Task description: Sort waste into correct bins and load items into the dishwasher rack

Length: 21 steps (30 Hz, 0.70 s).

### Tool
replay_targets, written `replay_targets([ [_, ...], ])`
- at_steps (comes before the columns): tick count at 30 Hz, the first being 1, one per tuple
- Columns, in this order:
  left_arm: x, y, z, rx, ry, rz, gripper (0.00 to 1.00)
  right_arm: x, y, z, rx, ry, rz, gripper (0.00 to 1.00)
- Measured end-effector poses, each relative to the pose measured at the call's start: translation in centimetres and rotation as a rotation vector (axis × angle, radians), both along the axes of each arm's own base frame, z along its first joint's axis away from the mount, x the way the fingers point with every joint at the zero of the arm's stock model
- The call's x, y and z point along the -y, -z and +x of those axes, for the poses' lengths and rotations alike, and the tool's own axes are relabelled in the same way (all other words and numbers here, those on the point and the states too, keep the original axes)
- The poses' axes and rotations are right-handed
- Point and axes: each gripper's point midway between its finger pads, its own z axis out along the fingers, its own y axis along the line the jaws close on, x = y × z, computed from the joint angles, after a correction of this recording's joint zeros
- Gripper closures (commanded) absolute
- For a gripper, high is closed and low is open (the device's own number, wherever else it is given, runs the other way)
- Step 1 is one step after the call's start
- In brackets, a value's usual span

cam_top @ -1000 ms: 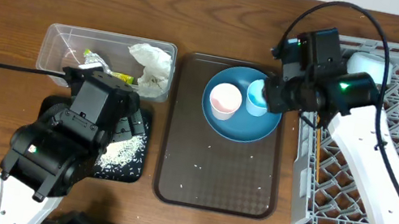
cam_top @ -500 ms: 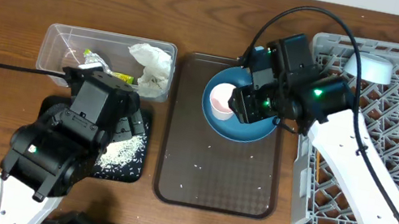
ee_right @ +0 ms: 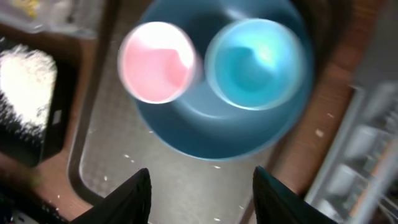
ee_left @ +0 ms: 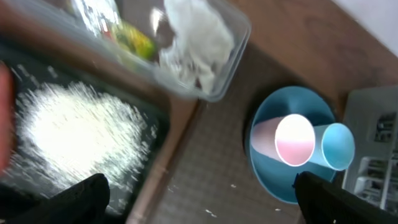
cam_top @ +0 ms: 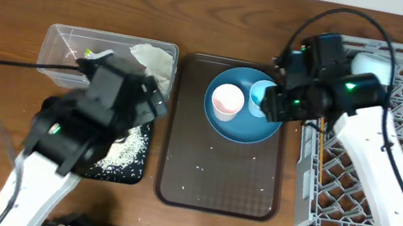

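I should next pick up the pale pink cup by its rim with my left gripper. Its base then stays free, so I can hand the cup over to my right gripper.
A dark blue plate [cam_top: 245,126] lies at the back of a brown serving tray [cam_top: 220,174]. On it stand a pale pink cup [cam_top: 227,99] and a light blue cup [cam_top: 257,98]. My right gripper [cam_top: 274,102] hovers over the plate's right side, open and empty [ee_right: 208,199]; its view shows the pink cup [ee_right: 155,62] and the blue cup [ee_right: 255,62]. My left gripper [cam_top: 152,102] is open and empty [ee_left: 199,199] above the clear tub's front right corner and the back of the black tray. The clear tub [cam_top: 54,50] holds crumpled paper [cam_top: 153,59] and foil [ee_left: 134,40]. Rice [cam_top: 124,152] lies in the black tray [cam_top: 136,175]. The carrot is mostly hidden.
The grey rack [cam_top: 399,123] fills the right side. It holds chopsticks [cam_top: 319,154] along its left edge and a pale bowl [cam_top: 372,64] at its back. A few rice grains [cam_top: 201,163] lie on the brown tray. The left arm covers part of the black tray.
My right gripper swung left over the plate, then back to its right side. My left arm has moved up and right, toward the gap between tub and brown tray.
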Motion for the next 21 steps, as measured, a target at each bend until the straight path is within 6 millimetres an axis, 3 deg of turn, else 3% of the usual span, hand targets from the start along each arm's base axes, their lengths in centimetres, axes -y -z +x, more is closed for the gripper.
replay_targets([
  [5, 2.8, 4.8, 2.7, -0.144, -0.028, -0.073, 0.01, 3.2, 0.4, 0.2, -0.041, 0.083, -0.014, 0.48],
  [11, 7.5, 8.4, 5.6, -0.209, 0.053, -0.204, 0.46, 5.9, 0.5, 0.6, -0.061, 0.148, -0.022, 0.48],
  [12, 8.4, 8.9, 5.7, -0.220, 0.073, -0.216, 0.49, 6.2, 0.5, 0.6, -0.061, 0.153, -0.024, 0.48],
  [17, 12.3, 11.0, 5.7, -0.246, 0.179, -0.236, 0.50, 7.5, 0.7, 0.7, -0.062, 0.171, -0.043, 0.48],
  [21, 14.3, 12.7, 5.1, -0.268, 0.228, -0.211, 0.51, 7.8, 0.7, 0.7, -0.062, 0.176, -0.050, 0.48],
])
